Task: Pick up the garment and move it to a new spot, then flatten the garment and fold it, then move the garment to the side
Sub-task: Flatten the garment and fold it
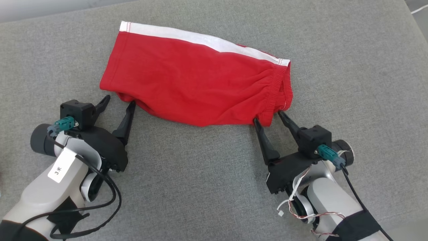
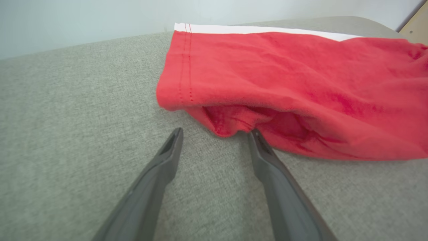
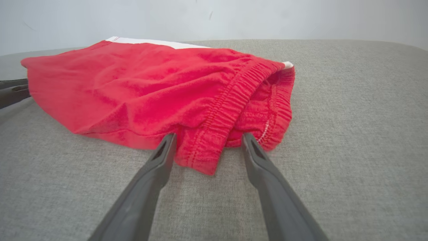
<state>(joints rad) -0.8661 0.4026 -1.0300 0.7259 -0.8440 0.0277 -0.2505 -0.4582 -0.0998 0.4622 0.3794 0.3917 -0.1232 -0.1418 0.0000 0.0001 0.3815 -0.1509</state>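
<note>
My left gripper grabs the folded red shorts [image 1: 188,80] by the corner of the leg hem [image 1: 125,96] next. Then it moves the shorts to a new spot.
The garment [image 1: 194,80] is a pair of red shorts with a white side stripe, folded in half on the grey cushion. Its leg hem lies at the left, its elastic waistband at the right. My left gripper [image 1: 119,101] stands open at the near left corner, its right fingertip touching the hem. In the left wrist view the garment [image 2: 294,87] lies just beyond the open left gripper [image 2: 215,132]. My right gripper [image 1: 267,117] is open with the waistband's near corner between its fingers. The right wrist view shows that waistband corner of the garment [image 3: 207,157] between the spread fingers of the right gripper [image 3: 206,137].
The grey fabric surface [image 1: 200,174] stretches around the garment on every side. Its far edge meets a pale wall [image 3: 234,16]. A strip of pale floor [image 1: 419,13] shows at the top right corner.
</note>
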